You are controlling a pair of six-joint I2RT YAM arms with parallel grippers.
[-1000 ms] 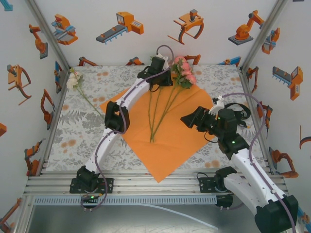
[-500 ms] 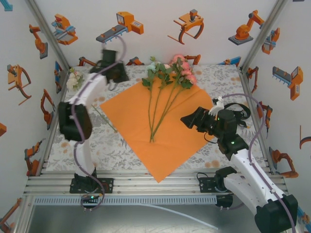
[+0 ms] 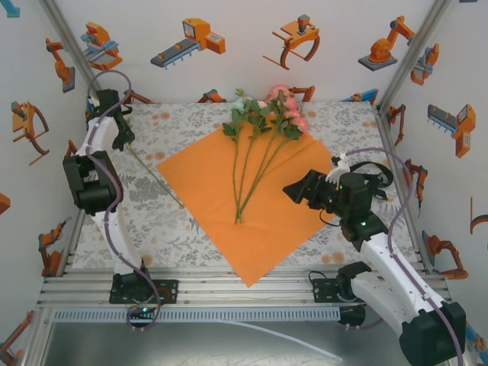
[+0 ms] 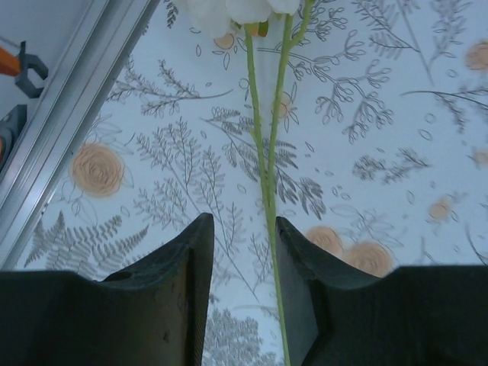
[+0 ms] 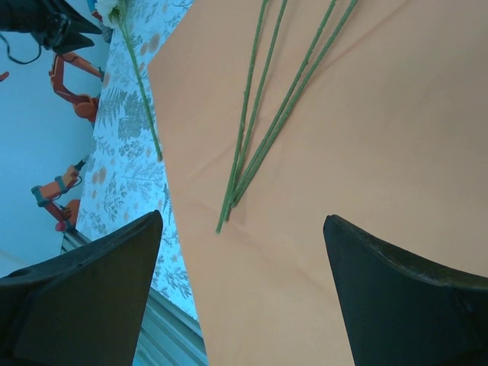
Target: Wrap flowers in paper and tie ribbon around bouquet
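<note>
I need to grab the white flower with my left gripper by its green stem just below the bloom (image 3: 130, 147), so I can lay it among the flowers on the paper (image 3: 263, 229).
The flowers (image 3: 268, 116) lie on the orange paper (image 3: 263, 229), pink, white and green blooms at its far corner, stems (image 5: 259, 130) running toward me. One more white flower lies off the paper at the far left, its stem (image 3: 156, 177) on the tablecloth. My left gripper (image 3: 120, 131) hangs open over that flower. The green stem (image 4: 263, 152) passes between the jaws, close beside the right finger (image 4: 301, 297), with the white bloom (image 4: 229, 8) ahead. My right gripper (image 3: 296, 189) is wide open above the paper's (image 5: 366, 152) right side. The black ribbon lies in a loop on the cloth at the right, by my right gripper, and no wrapped bouquet is in view.
The floral tablecloth (image 3: 145, 221) covers the table. An aluminium frame rail (image 4: 69, 145) runs along the left edge, right by the left gripper. Printed side walls (image 3: 46, 152) enclose the table. The left arm's elbow (image 3: 88, 183) stands over the left strip of cloth.
The left arm has swung from the blooms at the back of the paper to the far-left corner, over the lone white flower. The flowers stay on the paper. The right arm has not moved.
</note>
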